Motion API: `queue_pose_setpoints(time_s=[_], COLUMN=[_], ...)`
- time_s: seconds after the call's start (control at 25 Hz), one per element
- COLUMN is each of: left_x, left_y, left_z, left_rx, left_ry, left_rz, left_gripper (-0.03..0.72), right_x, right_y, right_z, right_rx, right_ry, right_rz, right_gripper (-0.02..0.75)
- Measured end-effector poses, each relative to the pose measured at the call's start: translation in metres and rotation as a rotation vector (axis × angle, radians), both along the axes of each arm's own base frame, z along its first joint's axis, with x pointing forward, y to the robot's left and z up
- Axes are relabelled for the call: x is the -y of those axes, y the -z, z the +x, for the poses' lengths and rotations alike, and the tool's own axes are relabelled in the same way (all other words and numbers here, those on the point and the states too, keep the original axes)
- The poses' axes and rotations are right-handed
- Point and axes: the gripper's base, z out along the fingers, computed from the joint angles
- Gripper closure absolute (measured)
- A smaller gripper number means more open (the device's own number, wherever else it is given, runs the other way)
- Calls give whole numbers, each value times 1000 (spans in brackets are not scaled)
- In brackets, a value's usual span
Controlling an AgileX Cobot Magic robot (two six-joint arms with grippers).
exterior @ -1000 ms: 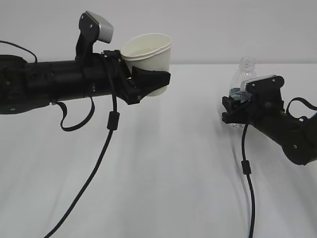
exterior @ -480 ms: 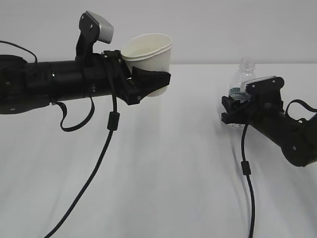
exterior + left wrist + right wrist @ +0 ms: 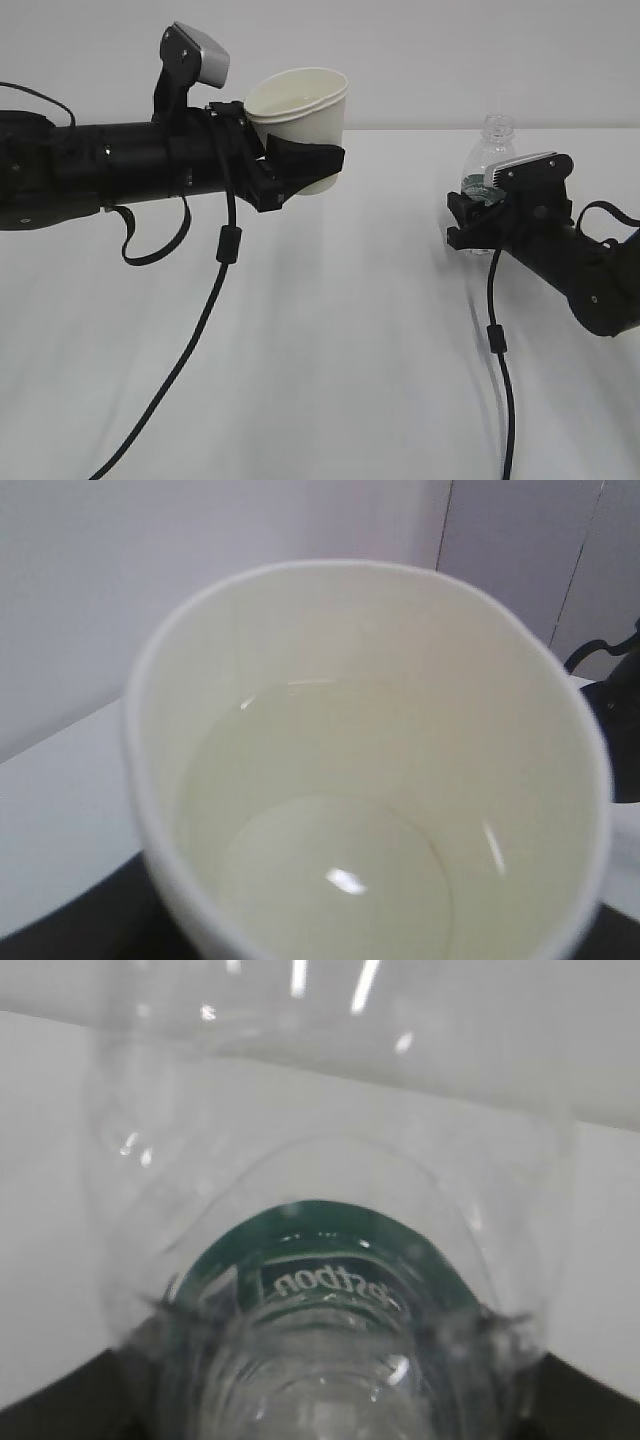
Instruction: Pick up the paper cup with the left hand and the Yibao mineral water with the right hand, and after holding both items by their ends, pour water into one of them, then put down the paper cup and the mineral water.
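The bottle's lower edge (image 3: 480, 250) is at the white tabletop below the robot's fingers, so the bottle would stay upright. The right gripper needs to let go now.
The paper cup (image 3: 300, 110) is held upright above the table, and my left gripper (image 3: 315, 165) is shut on its lower half. In the left wrist view the cup (image 3: 370, 680) fills the picture, with clear water (image 3: 330, 880) lying in its bottom. At the right, the Yibao mineral water (image 3: 490, 150) stands upright and low over the table. My right gripper (image 3: 475, 215) is shut on its green-labelled lower body. The right wrist view looks down through the clear bottle (image 3: 330, 1260); its open neck shows only in the exterior view. Whether its base touches the table is hidden.
The white table (image 3: 350, 350) runs back to a pale wall. A black cable (image 3: 200, 320) hangs from the left arm down to the front edge. Another cable (image 3: 500, 340) drops from the right arm.
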Motion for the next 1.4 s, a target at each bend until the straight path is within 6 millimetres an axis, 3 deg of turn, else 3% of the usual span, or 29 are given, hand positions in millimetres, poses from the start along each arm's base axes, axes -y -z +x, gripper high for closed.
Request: queue_pose_setpoints(time_s=[0.28, 0.88, 1.4], left_x=[0, 0, 0], left_y=[0, 0, 0], left_z=[0, 0, 0], left_rx=[0, 0, 1], left_ry=[0, 0, 1], left_rz=[0, 0, 1], left_gripper=[241, 241, 241], right_x=[0, 2, 5], right_y=[0, -2, 11], right_z=[0, 0, -31], right_rx=[1, 23, 0], right_ry=[0, 26, 28], right_rz=[0, 17, 34], right_gripper=[285, 160, 153])
